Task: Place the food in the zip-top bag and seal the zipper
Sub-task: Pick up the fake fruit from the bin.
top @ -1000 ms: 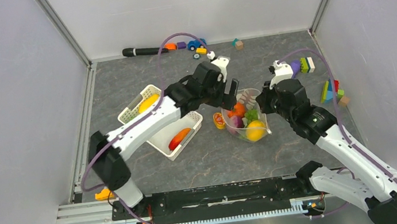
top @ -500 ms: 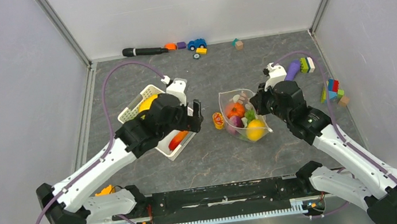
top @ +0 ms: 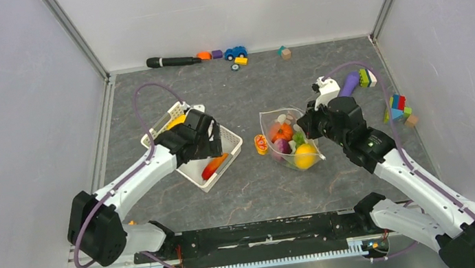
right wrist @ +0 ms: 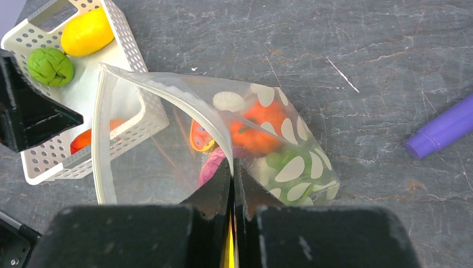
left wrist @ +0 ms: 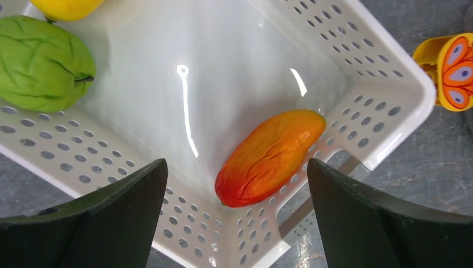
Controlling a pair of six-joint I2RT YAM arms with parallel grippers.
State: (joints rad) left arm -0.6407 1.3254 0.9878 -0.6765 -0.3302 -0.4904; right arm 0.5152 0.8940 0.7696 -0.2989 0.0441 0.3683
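Note:
The robot's left gripper will next grip the red-orange elongated fruit across its middle [top: 215, 166], with its fingers along the fruit's long sides, to put it end-first in the bag [top: 286, 122].
The clear zip-top bag [top: 286, 122] lies mid-table with its mouth gaping toward the basket. Inside it are an orange pumpkin [top: 282, 131], a purple onion [top: 281, 146], green pieces [top: 300, 137] and a yellow fruit [top: 306, 157]. My right gripper [right wrist: 232, 163] is shut on the bag's upper lip, by the zipper strip [right wrist: 96, 134]. My left gripper [left wrist: 235, 167] hangs open over the white basket [left wrist: 390, 120], straddling its near corner. A red-orange elongated fruit [left wrist: 270, 156] lies between the fingers, untouched. A wrinkled green fruit [left wrist: 44, 64] and a yellow one [left wrist: 67, 5] sit further back.
A small yellow toy with a butterfly face [top: 262, 144] stands between basket and bag. A purple object [top: 351, 83] and coloured blocks [top: 396, 109] lie to the right. A black microphone [top: 170, 61] and toy car [top: 235, 52] sit at the back wall.
My left arm has swung back from the bag's mouth to the left and come down over the basket, still open. The right gripper has kept its hold on the bag's lip.

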